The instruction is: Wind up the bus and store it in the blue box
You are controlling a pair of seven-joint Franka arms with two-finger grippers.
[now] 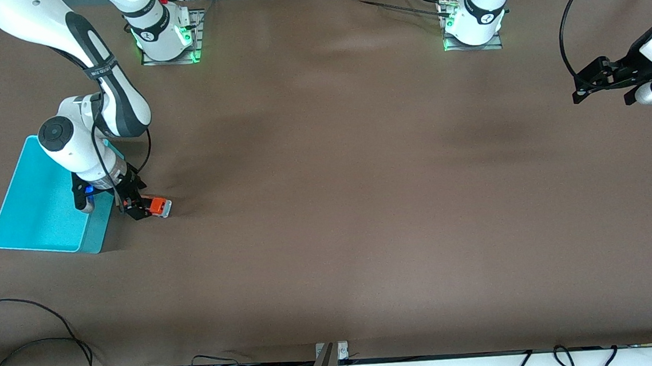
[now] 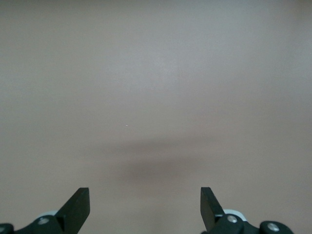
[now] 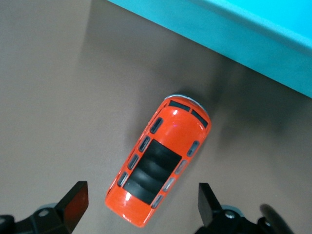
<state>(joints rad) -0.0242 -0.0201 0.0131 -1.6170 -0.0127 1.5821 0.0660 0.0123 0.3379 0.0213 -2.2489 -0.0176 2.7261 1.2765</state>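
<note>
My right gripper needs to go lower before it closes on the bus, because its fingers are above the bus's rear end in the right wrist view and would miss the bus now.
The small orange bus with a dark roof panel stands on the brown table right beside the blue box, toward the right arm's end. In the right wrist view the bus lies between my open fingers, apart from both. My right gripper is low over the bus, open. The box wall shows close by. My left gripper waits open and empty above the bare table at the left arm's end; its fingers frame only tablecloth.
The brown cloth has soft wrinkles near the arm bases. Cables lie along the table edge nearest the front camera. A metal bracket sits at that edge's middle.
</note>
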